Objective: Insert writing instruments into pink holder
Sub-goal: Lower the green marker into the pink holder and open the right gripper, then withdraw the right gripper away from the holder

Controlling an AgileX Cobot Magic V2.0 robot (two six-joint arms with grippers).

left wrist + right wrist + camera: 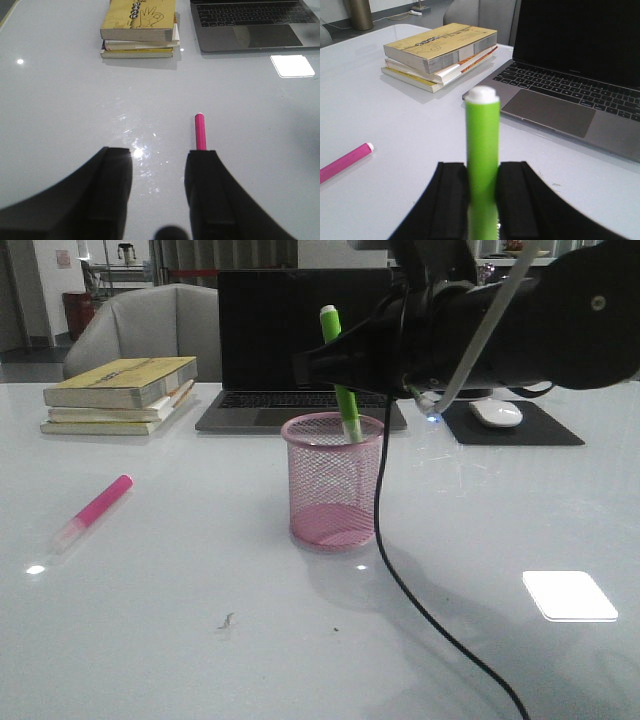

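Observation:
The marker leaves my right gripper now: the green marker's lower end (353,434) stands inside the pink holder's rim (334,430), so it would remain in the holder.
The lime green marker (341,370) stands tilted with its lower end inside the pink holder (333,490) at the table's middle. My right gripper (336,365) is shut on its upper half; in the right wrist view both fingers press the green marker (482,135) at the right gripper (482,167). The pink marker (95,510) lies flat on the table at the left, apart from the cup. My left gripper (159,152) hovers open still well away from the pink marker (200,131), whose near end is hidden behind one finger.
A stack of books (120,395) sits at the back left and an open laptop (290,350) behind the cup. A white mouse (495,413) rests on a dark pad at the back right. A black cable (400,580) hangs from my right arm past the cup.

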